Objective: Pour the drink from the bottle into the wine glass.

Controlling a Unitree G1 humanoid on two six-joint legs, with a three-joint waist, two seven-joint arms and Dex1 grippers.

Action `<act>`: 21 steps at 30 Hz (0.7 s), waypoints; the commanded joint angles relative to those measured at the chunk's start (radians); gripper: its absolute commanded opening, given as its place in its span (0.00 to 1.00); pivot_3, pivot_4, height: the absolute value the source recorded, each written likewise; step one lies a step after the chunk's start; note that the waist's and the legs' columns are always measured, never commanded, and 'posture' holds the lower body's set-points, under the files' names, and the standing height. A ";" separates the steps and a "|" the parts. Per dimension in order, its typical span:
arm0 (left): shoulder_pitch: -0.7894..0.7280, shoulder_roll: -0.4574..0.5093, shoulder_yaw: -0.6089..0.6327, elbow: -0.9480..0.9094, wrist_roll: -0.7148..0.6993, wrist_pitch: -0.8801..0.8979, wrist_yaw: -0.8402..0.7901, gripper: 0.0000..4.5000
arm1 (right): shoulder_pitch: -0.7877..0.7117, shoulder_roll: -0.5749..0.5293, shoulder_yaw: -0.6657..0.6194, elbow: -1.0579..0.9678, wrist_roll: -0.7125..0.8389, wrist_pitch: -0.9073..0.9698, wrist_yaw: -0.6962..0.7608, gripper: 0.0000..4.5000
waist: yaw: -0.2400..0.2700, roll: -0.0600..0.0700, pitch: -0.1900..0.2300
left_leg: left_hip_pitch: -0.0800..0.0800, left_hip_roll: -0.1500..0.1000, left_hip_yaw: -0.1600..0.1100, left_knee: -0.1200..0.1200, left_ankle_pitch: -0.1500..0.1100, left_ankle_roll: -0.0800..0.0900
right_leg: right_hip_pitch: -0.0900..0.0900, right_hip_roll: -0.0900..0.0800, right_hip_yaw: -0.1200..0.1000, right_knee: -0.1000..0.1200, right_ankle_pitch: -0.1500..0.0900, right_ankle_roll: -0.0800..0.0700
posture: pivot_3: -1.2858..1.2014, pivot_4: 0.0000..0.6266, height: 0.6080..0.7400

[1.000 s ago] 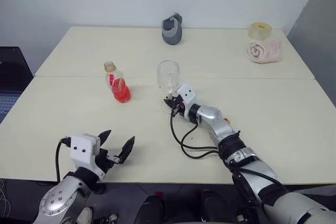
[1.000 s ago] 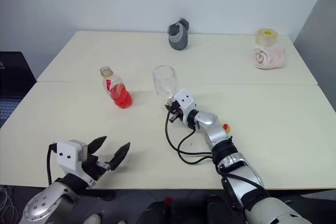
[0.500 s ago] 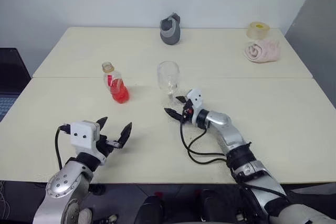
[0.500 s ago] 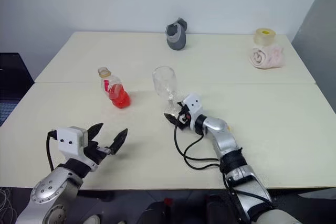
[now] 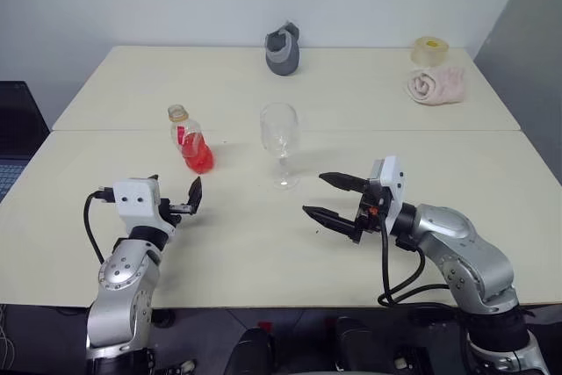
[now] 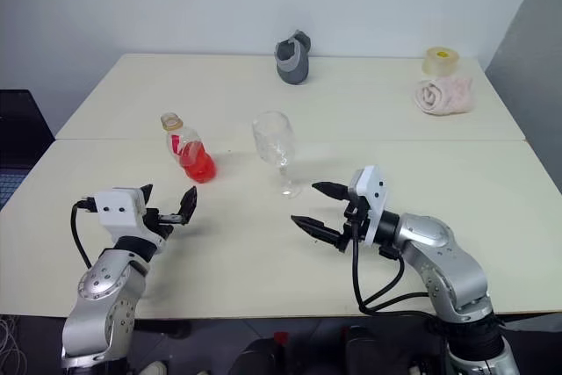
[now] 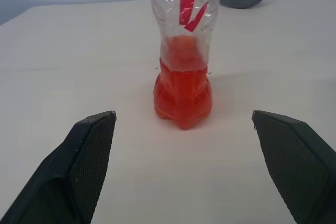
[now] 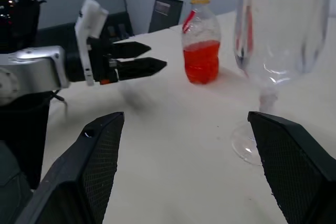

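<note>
I should next grab the bottle with my left gripper by its narrow waist point(image 5: 191, 144) point(image 7: 184, 51) to pour the drink, since the bottle bulges round above and gets wider below.
The bottle point(image 5: 187, 136) stands upright on the table, left of centre, with the red drink point(image 5: 199, 159) filling its lower part. To its right stands the empty wine glass point(image 5: 280, 141), upright and free. My left gripper point(image 5: 180, 199) is open, level and short of the bottle, which shows between its fingers point(image 7: 89, 156) in the left wrist view. Open too, my right gripper point(image 5: 316, 195) hangs in front and to the right of the glass, apart from its foot. The right wrist view takes in the wine glass point(image 8: 278, 30), the bottle point(image 8: 202, 40) and the left gripper point(image 8: 137, 59).
A grey object point(image 5: 283, 50) sits at the back middle of the table. A tape roll point(image 5: 428, 46) and a pink towel point(image 5: 433, 85) lie at the back right. A seam point(image 5: 439, 132) joins the two tabletops. A dark laptop point(image 5: 13, 129) is off the left edge.
My right gripper has opened at the glass's foot and pulled back toward me and rightward. The left gripper has moved forward toward the bottle. The glass stays upright.
</note>
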State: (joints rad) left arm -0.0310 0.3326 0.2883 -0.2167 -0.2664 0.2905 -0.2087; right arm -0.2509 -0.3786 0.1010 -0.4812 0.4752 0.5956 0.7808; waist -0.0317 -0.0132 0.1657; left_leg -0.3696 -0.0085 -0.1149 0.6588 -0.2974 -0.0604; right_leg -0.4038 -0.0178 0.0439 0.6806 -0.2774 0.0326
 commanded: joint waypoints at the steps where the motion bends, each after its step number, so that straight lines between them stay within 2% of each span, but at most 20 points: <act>1: -0.059 0.029 0.034 0.041 -0.013 -0.027 -0.019 1.00 | -0.027 0.011 -0.010 -0.023 0.019 -0.004 -0.037 0.89 | 0.000 0.000 0.000 | 0.000 0.000 0.000 0.000 0.000 0.000 | 0.000 0.000 0.000 0.000 0.000 0.000 | 0.52 0.24 1.00; 14: -0.309 0.071 -0.010 0.323 -0.006 -0.074 -0.140 1.00 | -0.039 0.009 -0.003 -0.071 0.048 0.036 -0.120 0.89 | 0.001 0.000 0.000 | -0.001 0.000 0.000 0.001 0.000 0.000 | 0.000 0.000 0.000 0.000 0.000 0.000 | 0.52 0.24 1.00; 21: -0.473 0.089 -0.035 0.579 0.042 -0.204 -0.179 1.00 | -0.034 0.018 -0.001 -0.100 0.063 0.059 -0.161 0.89 | 0.001 0.000 0.000 | -0.001 0.000 0.000 0.001 0.000 0.000 | -0.001 0.000 -0.001 0.000 0.000 0.000 | 0.52 0.24 1.00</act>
State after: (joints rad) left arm -0.4768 0.4012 0.2586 0.3416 -0.2403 0.1336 -0.3789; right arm -0.2835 -0.3677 0.1027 -0.5391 0.5168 0.6580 0.6288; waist -0.0308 -0.0134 0.1657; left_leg -0.3711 -0.0090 -0.1157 0.6602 -0.2972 -0.0607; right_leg -0.4045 -0.0180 0.0425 0.6806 -0.2773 0.0327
